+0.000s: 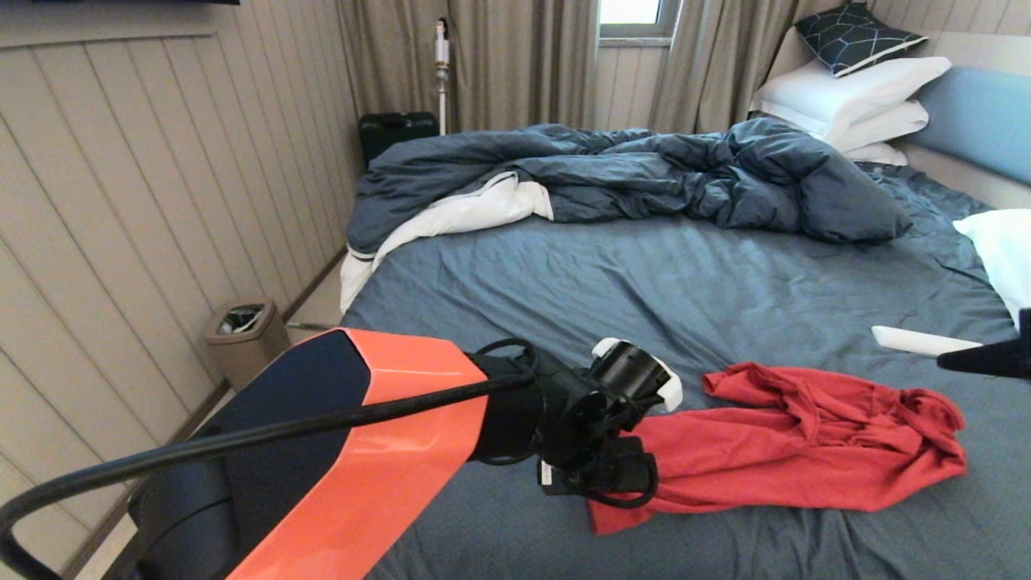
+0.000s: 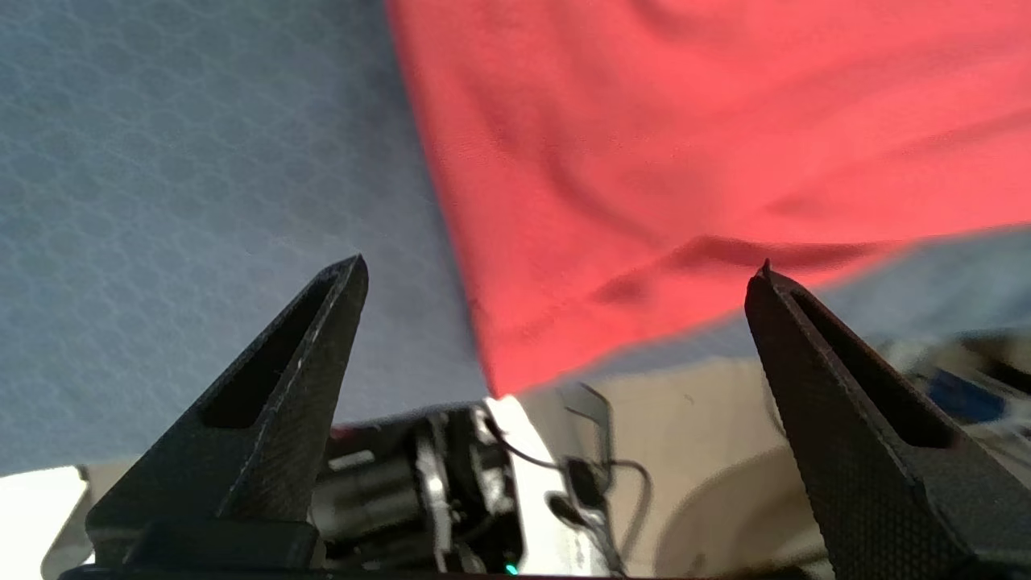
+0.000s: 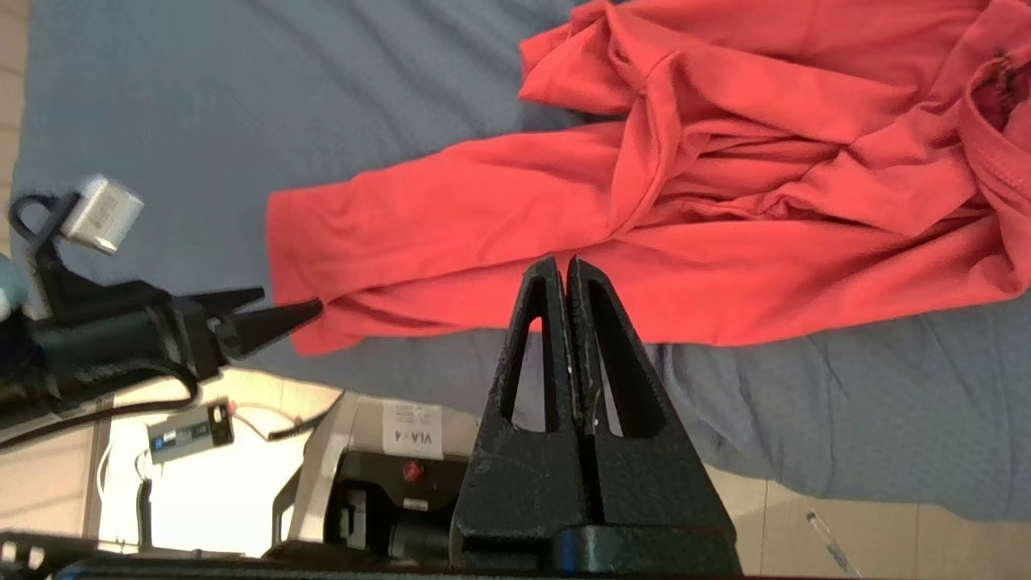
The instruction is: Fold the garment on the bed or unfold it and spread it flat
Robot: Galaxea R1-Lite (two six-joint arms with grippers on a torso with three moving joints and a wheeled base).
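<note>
The robot should use its left gripper to grab the red T-shirt by its hem corner [image 1: 610, 516], so that the still bunched shirt can be dragged to the left across the bed [image 1: 644, 274].
The garment [image 1: 789, 451], a red T-shirt, lies on the near part of the bed [image 1: 644, 274], fairly flat at its left end and bunched into folds at its right end [image 3: 725, 137]. My left gripper [image 2: 560, 264] hovers open over the shirt's near left corner [image 2: 523, 354]. Its fingers straddle that corner and hold nothing. The right wrist view shows the left gripper [image 3: 291, 300] at the same corner. My right gripper [image 3: 561, 262] is shut and empty, raised over the shirt's near edge. In the head view the right gripper [image 1: 979, 358] shows at the right border.
A rumpled dark blue duvet [image 1: 628, 173] with white lining covers the far half of the bed. White pillows [image 1: 854, 89] are stacked at the headboard. A slim white object [image 1: 918, 341] lies beyond the shirt. A waste bin [image 1: 242, 326] stands by the panelled wall on the left.
</note>
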